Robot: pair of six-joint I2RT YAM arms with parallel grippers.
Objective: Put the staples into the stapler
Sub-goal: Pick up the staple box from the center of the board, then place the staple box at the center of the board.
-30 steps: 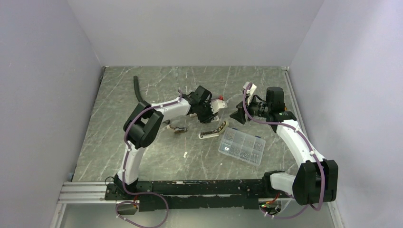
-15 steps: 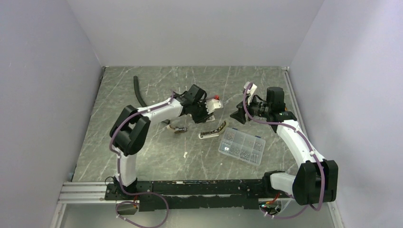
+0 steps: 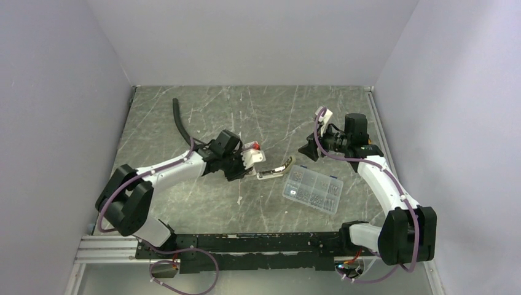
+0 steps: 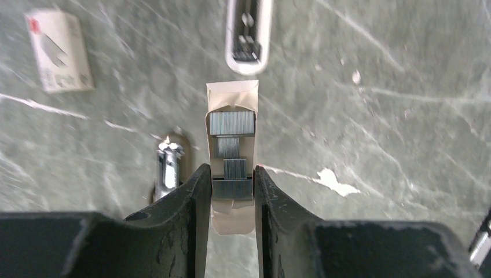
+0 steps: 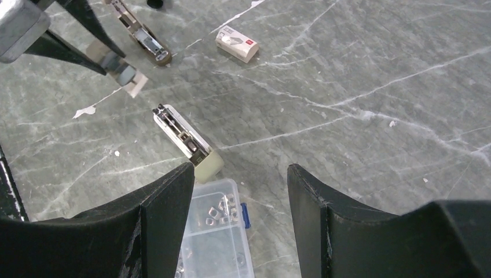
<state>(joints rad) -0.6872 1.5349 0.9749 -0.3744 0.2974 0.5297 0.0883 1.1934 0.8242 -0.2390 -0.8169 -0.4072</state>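
I need to hold the paper tray (image 4: 231, 98): it hangs above the marble, close to the stapler's rounded end, and would fall short if my left gripper opened now. I should lower it about 5 cm and move it about 5 cm back toward my base first, then let go.
The stapler (image 3: 274, 170) lies open on the marble table, its metal channel facing up (image 5: 185, 141). In the left wrist view its rounded end (image 4: 249, 35) sits straight ahead of my fingers. My left gripper (image 3: 249, 167) (image 4: 231, 169) is shut on a small paper tray (image 4: 231, 98) holding strips of staples (image 4: 231, 124), just left of the stapler and above the table. My right gripper (image 3: 305, 150) (image 5: 240, 168) hangs open and empty to the stapler's right, above its cream end.
A clear compartment box (image 3: 312, 189) (image 5: 214, 231) of metal bits sits right of the stapler. A white staple carton (image 4: 58, 51) (image 5: 236, 44) and a second small olive-and-metal piece (image 4: 169, 168) (image 5: 142, 37) lie near my left gripper. A black hose (image 3: 179, 117) lies back left.
My left arm has swung toward the near left, carrying the staple tray from behind the stapler to just left of it. The right arm has not moved.
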